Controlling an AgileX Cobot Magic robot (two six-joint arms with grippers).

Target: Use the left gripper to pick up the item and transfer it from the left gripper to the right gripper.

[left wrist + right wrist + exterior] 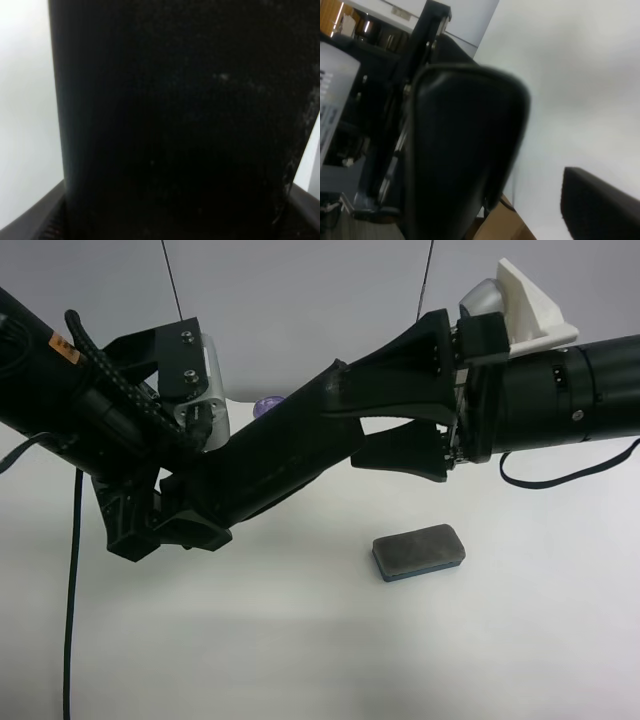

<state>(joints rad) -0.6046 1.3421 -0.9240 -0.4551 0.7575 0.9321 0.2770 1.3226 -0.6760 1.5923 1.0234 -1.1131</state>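
I need to take the long black item over from my left gripper, so my right gripper should grip it by its upper end [385, 390] next.
A long black flat item [280, 445] is held up above the white table, slanting from lower left to upper right in the exterior high view. My left gripper [185, 515], on the arm at that view's left, is shut on its lower end. In the left wrist view the item [175, 120] fills the frame between the fingers [35, 220]. My right gripper [352, 425] is open, with its jaws on either side of the item's upper end. The upper finger lies against the item and the lower finger [400, 455] stands apart below it. In the right wrist view the blurred item [460, 150] is near one finger [600, 205].
A grey and blue board eraser [420, 551] lies on the white table [300, 640] below the right gripper. A small purple thing [266, 405] shows behind the arms. A black cable [72, 580] hangs at the left edge.
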